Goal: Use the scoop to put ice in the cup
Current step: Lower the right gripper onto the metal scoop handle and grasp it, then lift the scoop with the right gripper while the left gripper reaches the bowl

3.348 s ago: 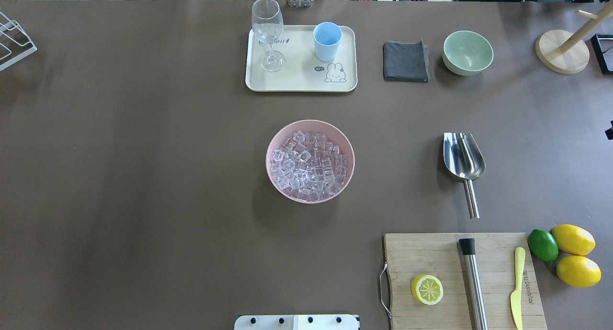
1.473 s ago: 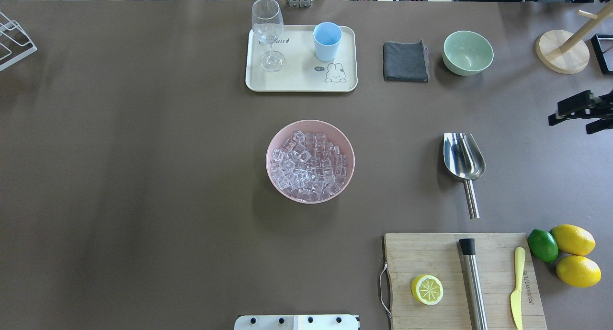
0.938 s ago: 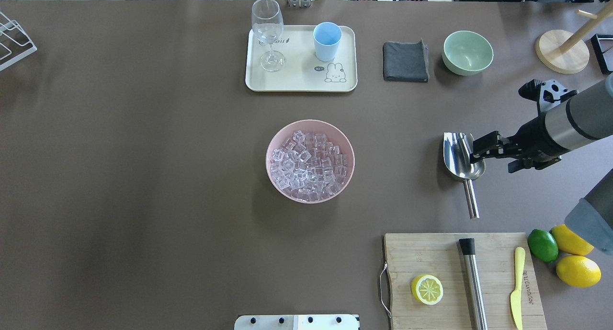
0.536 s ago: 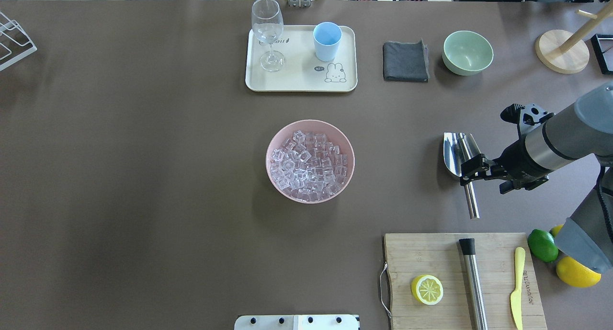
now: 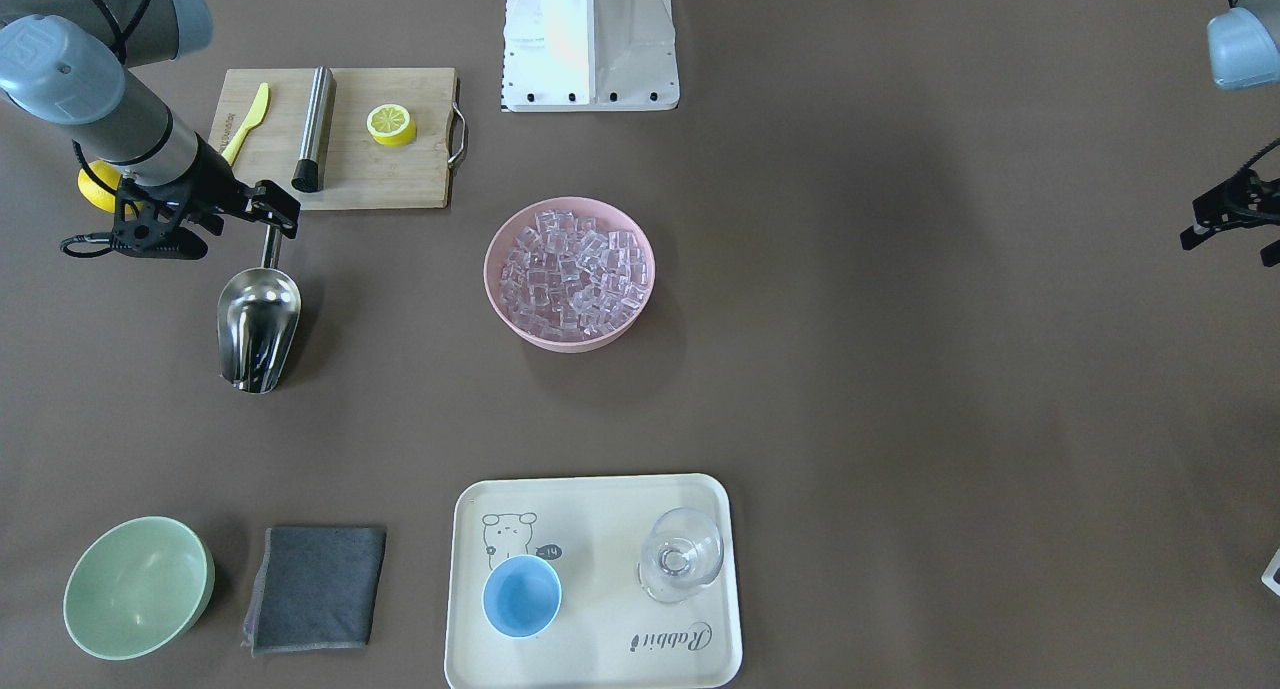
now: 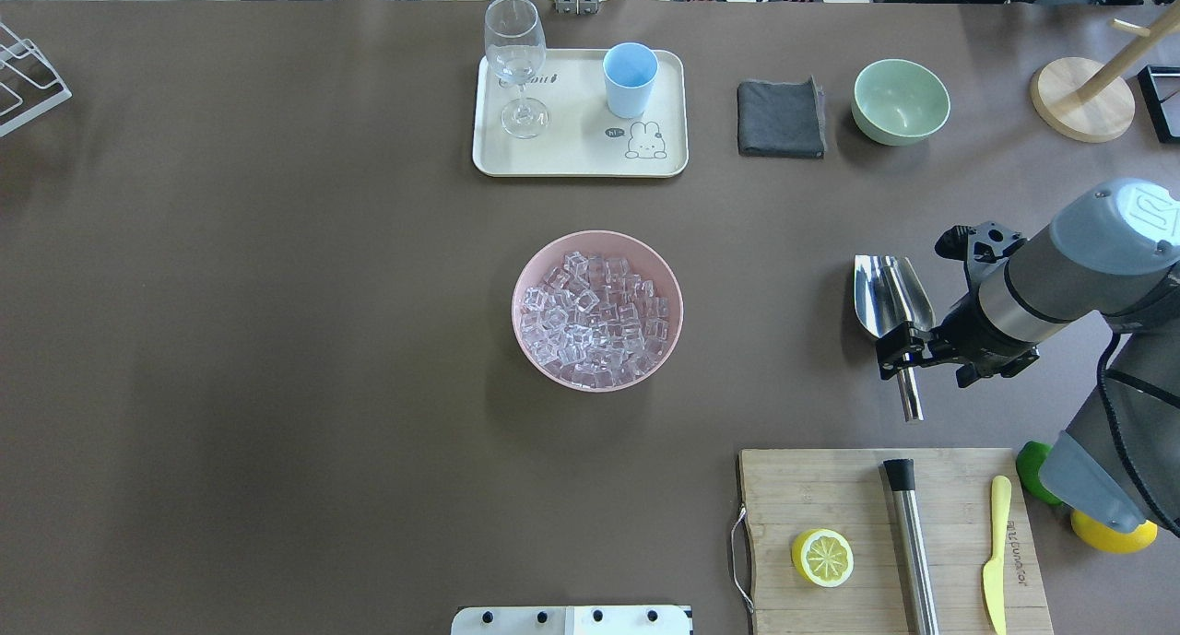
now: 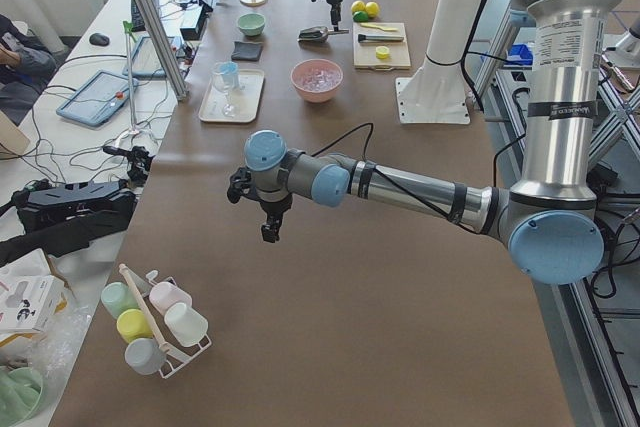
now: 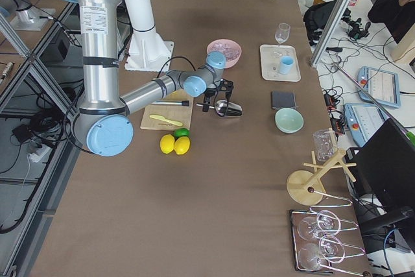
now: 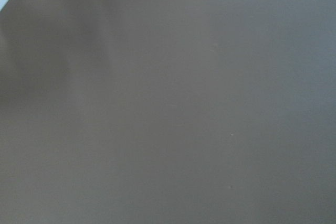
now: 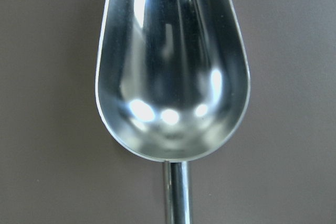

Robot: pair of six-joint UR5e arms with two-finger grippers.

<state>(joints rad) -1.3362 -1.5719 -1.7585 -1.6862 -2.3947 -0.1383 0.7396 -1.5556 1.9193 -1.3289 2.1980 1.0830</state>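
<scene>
The scoop's trough (image 5: 257, 329) is wide and rounded. So I next need to grab the scoop's thin handle (image 5: 272, 247) with my right gripper to put ice in the cup.
The steel scoop (image 6: 890, 299) lies on the table right of the pink bowl (image 6: 679, 308), which is full of clear ice cubes (image 6: 595, 312). Its trough fills the right wrist view (image 10: 170, 66). My right gripper (image 6: 892, 357) is open and hovers just over the scoop's handle where it joins the trough; it also shows in the front view (image 5: 278, 211). The light-blue cup (image 6: 631, 77) stands on the cream tray (image 6: 576, 156) at the far side. My left gripper (image 5: 1225, 241) is open and empty, far out over bare table.
A wine glass (image 6: 514, 54) shares the tray. A grey cloth (image 6: 780, 119) and green bowl (image 6: 901, 100) lie right of it. A cutting board (image 6: 830, 497) holds a lemon half (image 6: 821, 557), steel rod (image 6: 911, 543) and yellow knife (image 6: 996, 552). Lemons (image 6: 1111, 535) lie under my right arm.
My right arm came in from the right edge and swung left and toward the robot, until its open gripper stood over the scoop's handle. The scoop, bowl and cup have not moved.
</scene>
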